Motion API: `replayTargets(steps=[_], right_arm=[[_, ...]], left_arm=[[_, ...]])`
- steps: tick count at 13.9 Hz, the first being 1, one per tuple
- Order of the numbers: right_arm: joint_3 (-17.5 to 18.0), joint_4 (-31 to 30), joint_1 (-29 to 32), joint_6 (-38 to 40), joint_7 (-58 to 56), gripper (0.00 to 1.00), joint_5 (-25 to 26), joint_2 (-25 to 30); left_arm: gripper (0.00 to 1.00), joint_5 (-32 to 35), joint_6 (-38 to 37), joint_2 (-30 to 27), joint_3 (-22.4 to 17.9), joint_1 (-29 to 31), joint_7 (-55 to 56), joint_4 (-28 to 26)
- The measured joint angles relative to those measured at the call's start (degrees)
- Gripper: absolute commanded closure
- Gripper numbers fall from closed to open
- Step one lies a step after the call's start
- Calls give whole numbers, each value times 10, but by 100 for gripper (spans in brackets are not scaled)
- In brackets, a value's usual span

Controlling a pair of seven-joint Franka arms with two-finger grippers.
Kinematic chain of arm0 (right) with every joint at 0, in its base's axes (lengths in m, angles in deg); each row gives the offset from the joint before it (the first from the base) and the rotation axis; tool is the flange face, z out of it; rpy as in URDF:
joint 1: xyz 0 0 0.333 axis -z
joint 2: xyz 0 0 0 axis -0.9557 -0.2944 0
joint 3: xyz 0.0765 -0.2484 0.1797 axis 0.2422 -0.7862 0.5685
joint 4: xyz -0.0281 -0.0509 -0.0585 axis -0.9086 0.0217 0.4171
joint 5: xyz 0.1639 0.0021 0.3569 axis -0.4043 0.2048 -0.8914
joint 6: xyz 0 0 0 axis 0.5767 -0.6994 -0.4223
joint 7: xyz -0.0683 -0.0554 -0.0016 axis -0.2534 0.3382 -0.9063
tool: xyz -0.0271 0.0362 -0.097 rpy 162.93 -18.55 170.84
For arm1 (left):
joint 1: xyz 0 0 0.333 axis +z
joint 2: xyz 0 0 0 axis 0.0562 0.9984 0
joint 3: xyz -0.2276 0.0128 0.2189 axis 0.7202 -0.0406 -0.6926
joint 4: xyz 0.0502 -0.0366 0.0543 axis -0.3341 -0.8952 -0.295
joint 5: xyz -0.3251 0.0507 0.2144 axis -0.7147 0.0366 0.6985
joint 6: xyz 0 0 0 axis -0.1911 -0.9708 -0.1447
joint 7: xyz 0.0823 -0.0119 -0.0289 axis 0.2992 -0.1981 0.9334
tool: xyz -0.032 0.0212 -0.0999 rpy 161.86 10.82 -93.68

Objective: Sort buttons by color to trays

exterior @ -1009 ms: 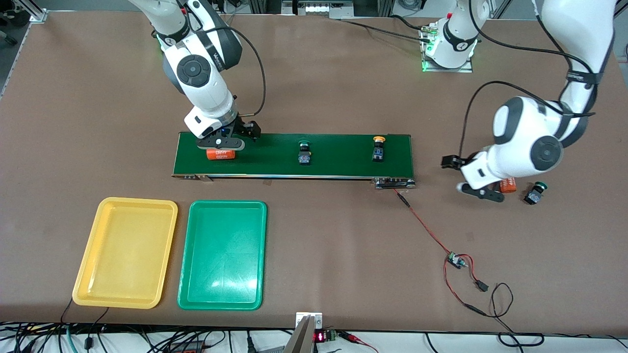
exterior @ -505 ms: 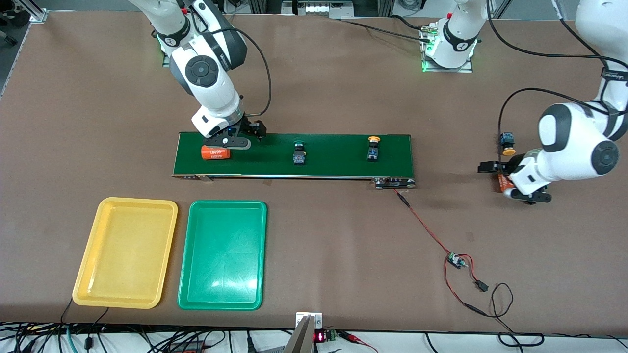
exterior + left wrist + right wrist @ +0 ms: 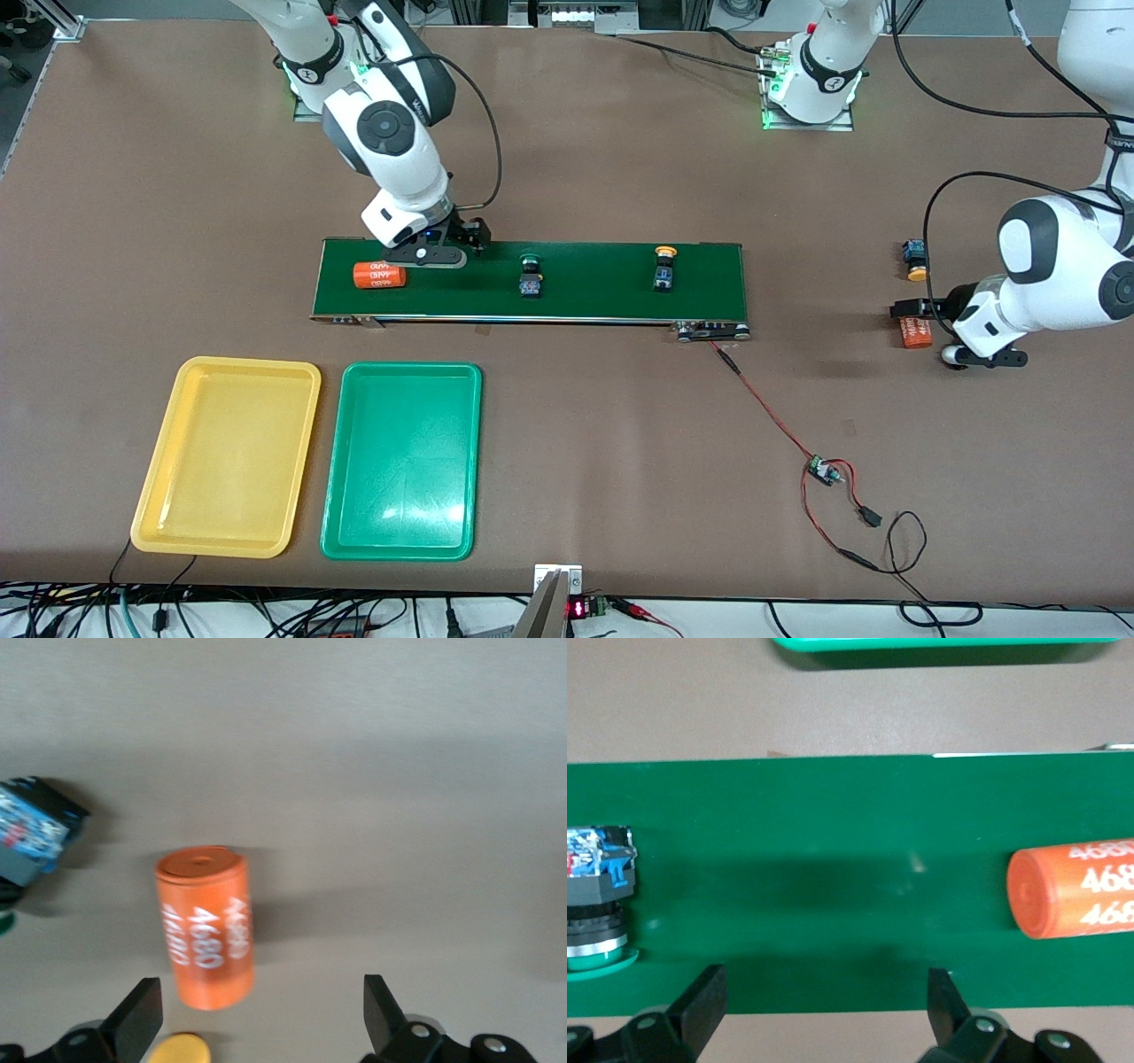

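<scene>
My left gripper's fingers stop short of the sides of the orange cylinder. I should lower my left gripper about 5 cm first and then close on the cylinder.
A green-capped button [image 3: 530,275] and a yellow-capped button [image 3: 664,268] ride on the dark green conveyor belt [image 3: 602,292]. My right gripper [image 3: 431,259] hangs open over the belt, between an orange cylinder [image 3: 379,276] and the green-capped button [image 3: 598,895]. Its jaws [image 3: 824,1010] hold nothing. Another yellow-capped button [image 3: 914,259] lies on the table at the left arm's end. My left gripper [image 3: 952,337] is open and low beside a second orange cylinder [image 3: 915,332]. In the left wrist view a black-and-blue button body [image 3: 31,833] shows beside that cylinder [image 3: 205,926]. The yellow tray [image 3: 226,456] and green tray [image 3: 403,461] lie empty.
Both trays sit nearer the front camera than the belt, toward the right arm's end. A red wire [image 3: 762,408] runs from the belt's end to a small circuit board [image 3: 822,470]. Cables line the table's front edge.
The belt has carried the cylinder and both buttons toward the right arm's end. My right gripper has shifted the opposite way. My left arm swung outward, uncovering the yellow-capped button and covering a green-capped one.
</scene>
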Motion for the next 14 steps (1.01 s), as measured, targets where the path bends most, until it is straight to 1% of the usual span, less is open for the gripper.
replayTargets(steps=[2, 7, 8, 9, 10, 13, 14], right_arm=[[0, 0, -6, -4, 22, 0, 24, -10], [-1, 0, -6, -19, 27, 0, 28, -21], [-1, 0, -6, -20, 27, 0, 28, -21], [-1, 0, -6, -21, 27, 0, 28, -22], [-1, 0, -8, -23, 27, 0, 28, -22], [0, 0, -14, -26, 28, 0, 28, -22], [0, 0, -14, -28, 28, 0, 28, -22]], left_arm=[[0, 1, 9, 15, -6, 0, -1, 9], [0, 1, 33, 44, -8, -1, -1, 11], [7, 1, 37, 49, -10, -1, -5, 11], [28, 1, 39, 52, -13, -1, -15, 11], [43, 1, 40, 53, -16, -1, -30, 11], [98, 1, 46, 56, -25, -1, -76, 12], [100, 1, 46, 56, -26, -1, -87, 12]])
